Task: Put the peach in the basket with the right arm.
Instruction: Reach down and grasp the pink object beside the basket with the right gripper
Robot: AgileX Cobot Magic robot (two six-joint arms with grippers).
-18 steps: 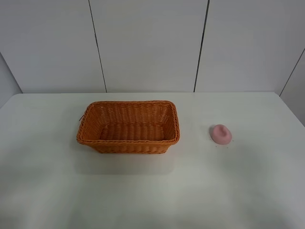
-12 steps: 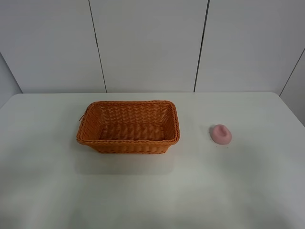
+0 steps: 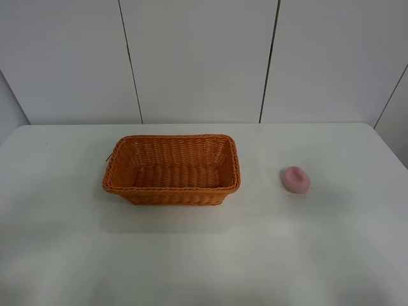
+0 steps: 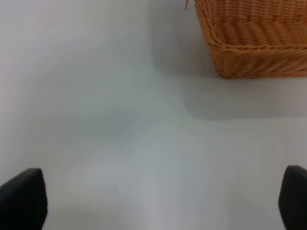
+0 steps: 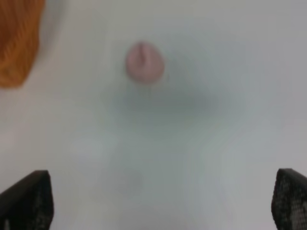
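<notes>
My right gripper should next take hold of the peach by its rounded sides, so that it can put the peach (image 3: 296, 179) in the orange wicker basket (image 3: 172, 169).
The pink peach (image 3: 296, 179) lies on the white table to the right of the orange wicker basket (image 3: 172, 169), apart from it. The basket holds nothing. In the right wrist view the peach (image 5: 144, 63) shows blurred, well ahead of my right gripper (image 5: 160, 201), whose black fingertips (image 5: 29, 199) stand wide apart at the frame corners with nothing between them. The basket's corner (image 5: 17, 43) shows beside it. My left gripper (image 4: 156, 199) is open too, over bare table, with the basket (image 4: 254, 40) ahead of it. Neither arm shows in the exterior high view.
The white table (image 3: 204, 255) runs back to a panelled white wall (image 3: 197, 57). Nothing else stands on it.
</notes>
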